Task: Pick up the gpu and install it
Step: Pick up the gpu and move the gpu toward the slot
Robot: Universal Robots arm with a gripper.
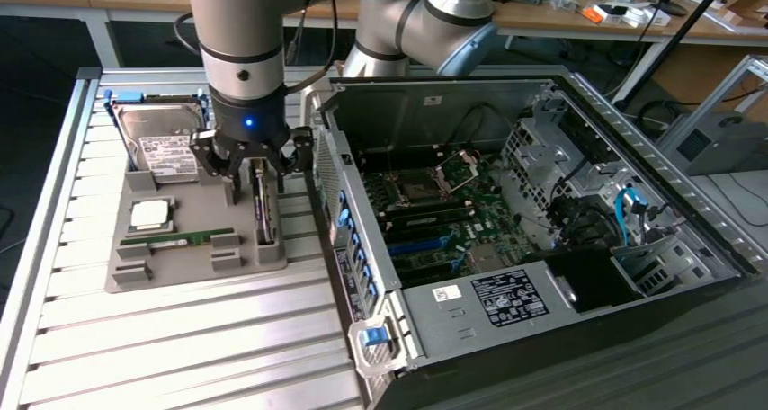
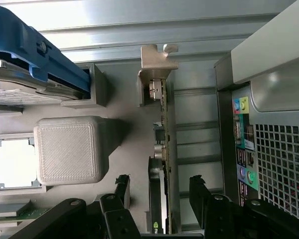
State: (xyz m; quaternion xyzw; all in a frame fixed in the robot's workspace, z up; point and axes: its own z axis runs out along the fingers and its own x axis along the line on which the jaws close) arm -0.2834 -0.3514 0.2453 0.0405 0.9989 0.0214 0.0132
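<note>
My open fingers around the GPU's dark board (image 1: 262,203) should close.
The gpu (image 1: 262,214) stands on its edge in a slot of the grey holder tray (image 1: 132,280), to the exterior view's left of the open computer case (image 1: 480,203). In the wrist view the gpu (image 2: 164,144) appears edge-on as a thin dark board, with its silver end bracket (image 2: 157,59) at the far end. My gripper (image 1: 252,174) hangs right over the card, and its black fingers are open. In the wrist view the gripper (image 2: 159,186) straddles the board with one finger on each side, and a gap remains on both sides.
The tray also carries a silver hard drive (image 1: 162,140) in a blue frame (image 2: 35,55), a CPU (image 1: 150,214) and a green RAM stick (image 1: 192,239). The case's rear panel (image 2: 269,124) stands close beside the gpu. A slatted metal table (image 1: 180,356) lies underneath.
</note>
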